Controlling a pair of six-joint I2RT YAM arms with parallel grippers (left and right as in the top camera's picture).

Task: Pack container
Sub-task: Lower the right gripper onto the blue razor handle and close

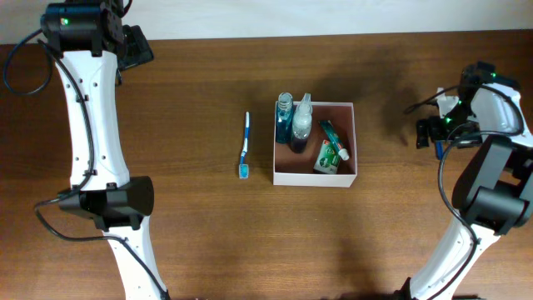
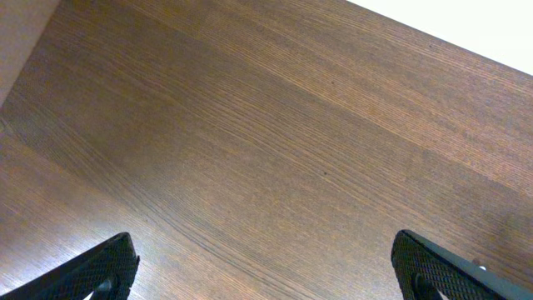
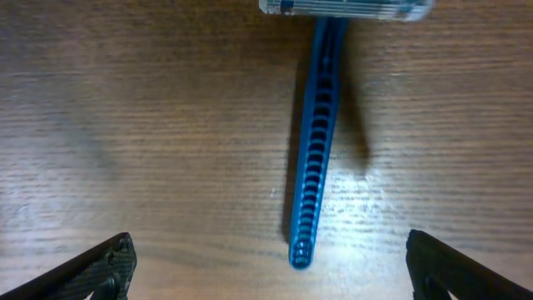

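I should lower my right gripper first and then close it on the razor. My fingers are above the razor and only the end of its blue handle reaches them, so they would miss if I closed now.
The container [image 1: 315,177], a square white-walled box with a pinkish-brown inside, stands at the table's middle. It holds a blue bottle [image 1: 285,117], a clear bottle [image 1: 301,122] and a green-and-white toothpaste tube [image 1: 331,151]. A blue-and-white toothbrush [image 1: 245,148] lies on the table left of it. My right gripper [image 1: 429,132] is open at the far right. In the right wrist view its fingers [image 3: 271,258] straddle a blue ribbed-handle razor [image 3: 316,142] lying on the wood, without touching it. My left gripper [image 1: 137,46] is open and empty over bare wood [image 2: 262,258] at the far left back.
The brown wooden table [image 1: 250,242] fills the view, with its back edge [image 1: 250,37] against a white surface. Both white arms rise along the left and right sides.
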